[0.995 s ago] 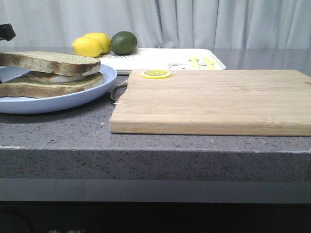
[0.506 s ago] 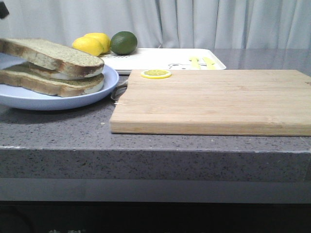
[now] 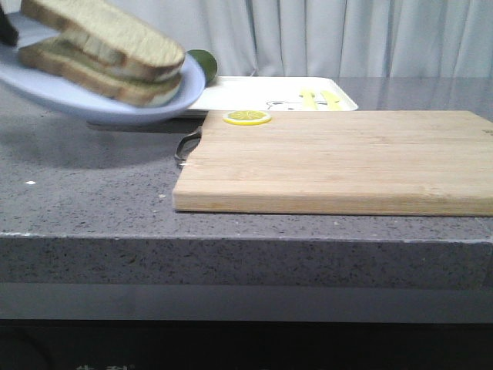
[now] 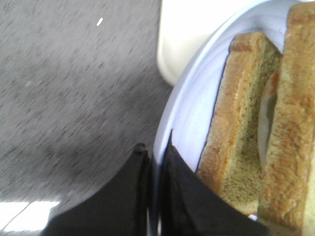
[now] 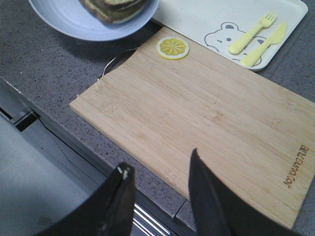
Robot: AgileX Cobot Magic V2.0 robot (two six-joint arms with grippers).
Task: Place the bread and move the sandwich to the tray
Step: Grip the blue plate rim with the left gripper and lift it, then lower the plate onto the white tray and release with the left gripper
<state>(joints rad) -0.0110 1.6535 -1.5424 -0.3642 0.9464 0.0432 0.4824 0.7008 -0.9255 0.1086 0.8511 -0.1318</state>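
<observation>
The tilted plate's lower edge [image 3: 127,117] hangs above the white tray [image 3: 254,92], so the plate and the sandwich would fall if I opened now. My left gripper should bring the plate about 13 cm across, farther over the tray, and about 8 cm down before it lets go.
The sandwich [image 3: 108,50], two tan brown-crusted slices with a sliver of white egg between them, lies on a round pale-blue plate [image 3: 100,108]. The plate is in the air at the left, tilted, its right edge over the near corner of the white tray [image 3: 254,92]. My left gripper [image 4: 156,152] is shut on the plate's rim [image 4: 192,113], next to the sandwich [image 4: 256,137]. My right gripper [image 5: 160,172] is open and empty above the front edge of the table. In the right wrist view the plate [image 5: 83,22] and the tray [image 5: 206,19] lie far off.
A light wooden cutting board [image 3: 331,158] fills the middle and right of the grey table, with a yellow lemon slice [image 3: 247,117] at its far left corner. A green avocado [image 3: 202,60] peeks out behind the plate. The tray bears a yellow fork-and-knife print [image 5: 256,37].
The plate with the sandwich has risen off the table, tilted, and moved up and right toward the tray. It now hides the lemons.
</observation>
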